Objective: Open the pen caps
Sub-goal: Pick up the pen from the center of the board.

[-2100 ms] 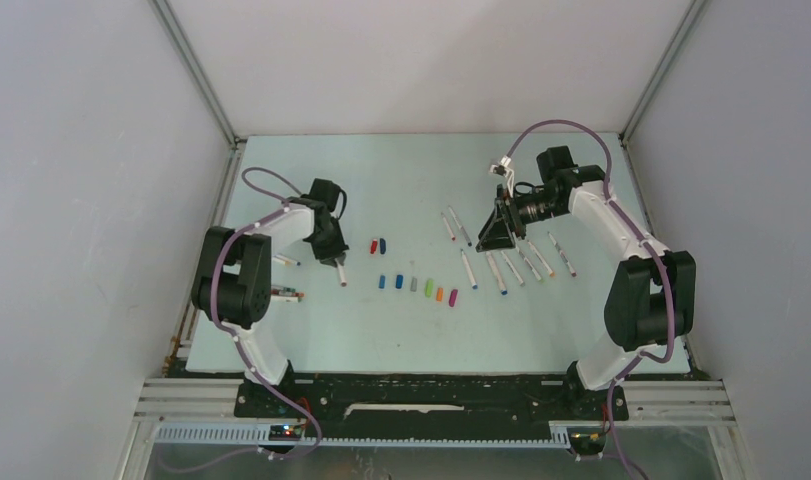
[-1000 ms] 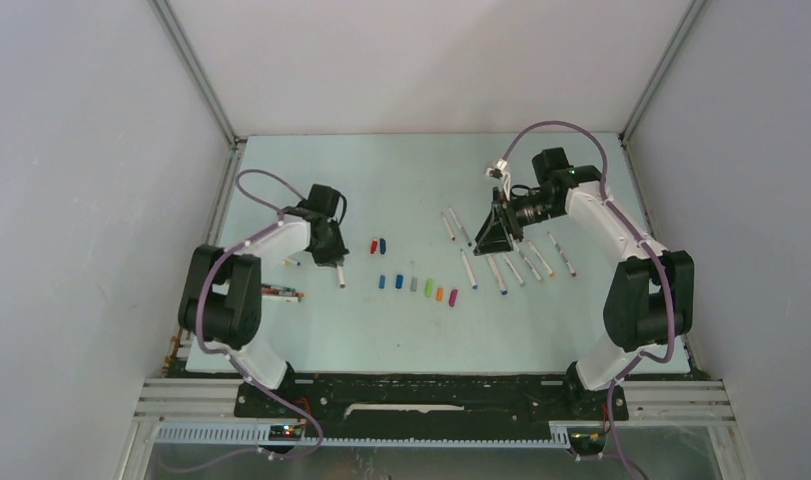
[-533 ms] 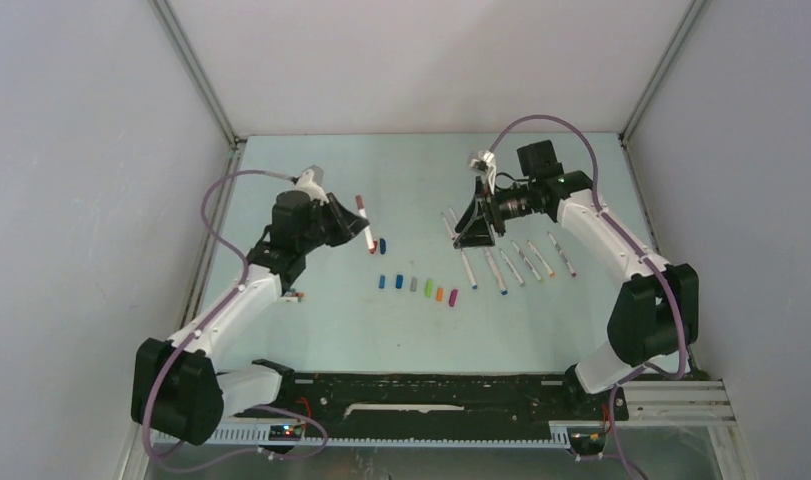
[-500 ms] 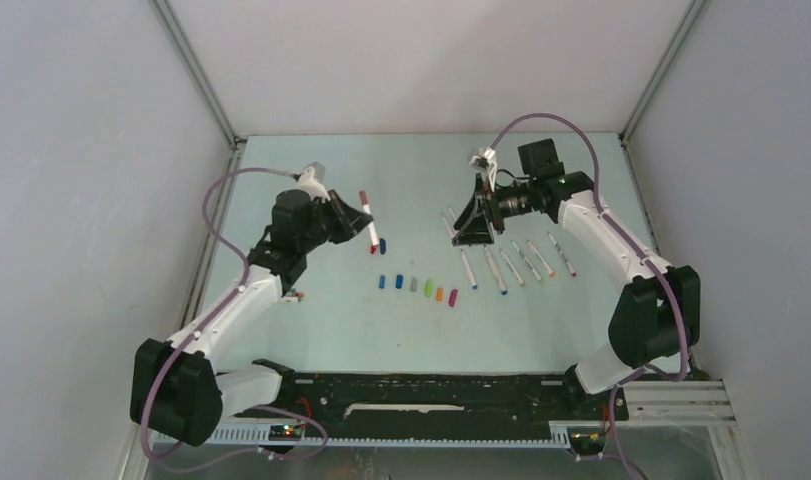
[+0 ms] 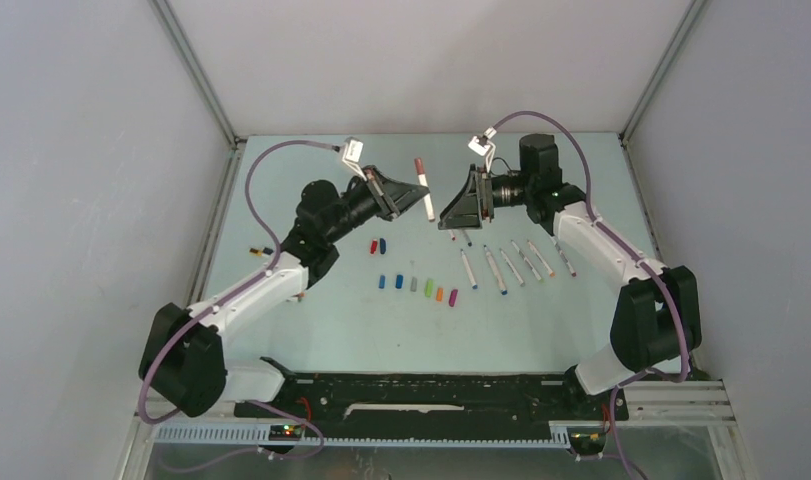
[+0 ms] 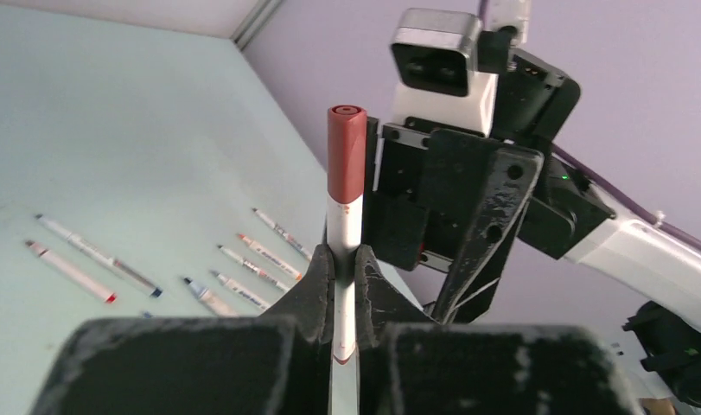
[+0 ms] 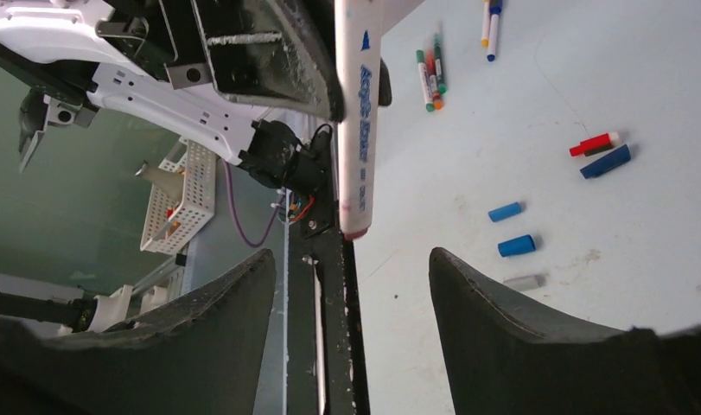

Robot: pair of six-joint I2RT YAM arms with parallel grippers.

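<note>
The pen's dark red cap should stay free to pull off, so I need to grab the pen's white body near the pen's end (image 5: 429, 209) (image 7: 357, 192) away from the cap with my right gripper.
My left gripper (image 5: 413, 196) (image 6: 345, 264) is shut on the white barrel of a pen (image 5: 424, 194) (image 6: 344, 226), held up in the air with its dark red cap (image 5: 419, 165) (image 6: 347, 152) on. My right gripper (image 5: 459, 210) (image 7: 351, 294) faces it, open and holding nothing; the pen (image 7: 358, 121) stands just beyond the gap between its fingers, not touching them. Several loose pen caps lie in a row, from blue (image 5: 381, 282) to magenta (image 5: 452, 297), with a red (image 5: 373, 246) and a blue one (image 5: 383, 244) behind. Uncapped pens (image 5: 494, 270) lie to the right.
The right wrist view shows blue caps (image 7: 517, 245), a grey cap (image 7: 525, 281) and a group of capped pens (image 7: 429, 69) on the table. A small pen (image 5: 264, 250) lies near the left edge. Grey walls close in both sides.
The left arm has lifted the red-capped pen off the table and swung it up toward the back middle. The right gripper has turned to face it and opened wider.
</note>
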